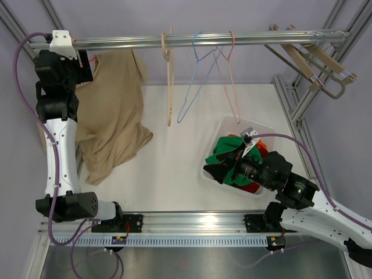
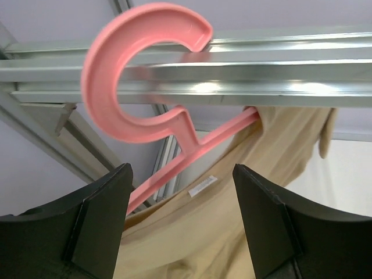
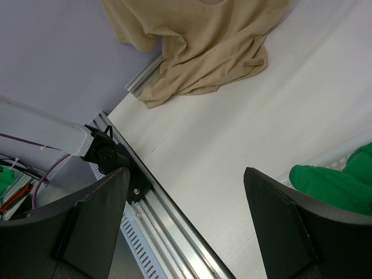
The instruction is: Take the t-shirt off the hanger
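Observation:
I need my left gripper to grab the pink hanger's bar beside the neck next, to unhook it and take off the t-shirt [image 1: 113,110].
A tan t-shirt [image 1: 113,110] hangs at the far left from a pink plastic hanger [image 2: 139,75] hooked over the metal rail [image 1: 250,39]. Its lower part lies bunched on the white table. My left gripper [image 1: 86,65] is raised to the rail beside the shirt's collar. In the left wrist view it [image 2: 183,197] is open and empty, with the hanger's neck and the shirt collar [image 2: 232,221] just beyond the jaws. My right gripper [image 1: 213,164] is open and empty, well above the bin. In its own view [image 3: 186,197] the shirt [image 3: 197,46] lies far off.
A clear bin [image 1: 264,127] with green [image 1: 224,152] and orange clothes stands at the right, and the green cloth [image 3: 337,180] shows in the right wrist view. A wooden hanger [image 1: 169,81], a blue wire hanger [image 1: 195,81] and a pink wire hanger [image 1: 231,81] hang mid-rail. More wooden hangers [image 1: 308,61] hang at far right.

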